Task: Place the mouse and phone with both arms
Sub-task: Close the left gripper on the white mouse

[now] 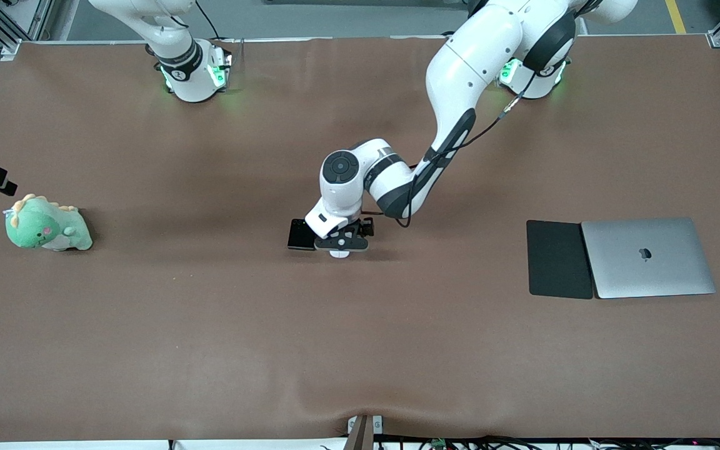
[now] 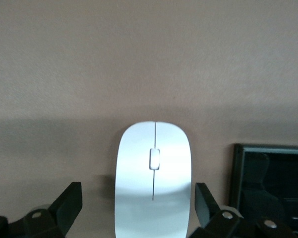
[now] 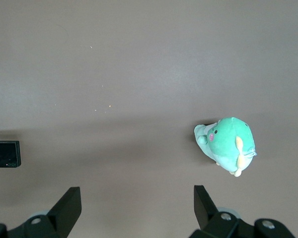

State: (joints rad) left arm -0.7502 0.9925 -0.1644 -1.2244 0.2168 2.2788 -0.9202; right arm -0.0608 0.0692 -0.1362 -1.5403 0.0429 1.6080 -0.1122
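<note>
The left gripper takes hold of the white mouse by the mouse's long side edges next, to place it on the black pad (image 1: 558, 259).
The white mouse (image 2: 154, 178) lies on the brown table at its middle; in the front view only its edge (image 1: 339, 253) shows under the left hand. My left gripper (image 1: 341, 242) is low over it and open, one finger (image 2: 69, 202) on each side of the mouse, not touching it. The small square black device (image 1: 301, 234) lies flat right beside the mouse, toward the right arm's end, and shows in the left wrist view (image 2: 270, 183) and small in the right wrist view (image 3: 7, 153). My right gripper (image 3: 137, 203) is open and empty, held high over the table; the right arm waits.
A green plush dinosaur (image 1: 47, 225) sits near the right arm's end of the table and shows in the right wrist view (image 3: 228, 145). A closed silver laptop (image 1: 647, 256) and a flat black pad (image 1: 559, 258) lie side by side toward the left arm's end.
</note>
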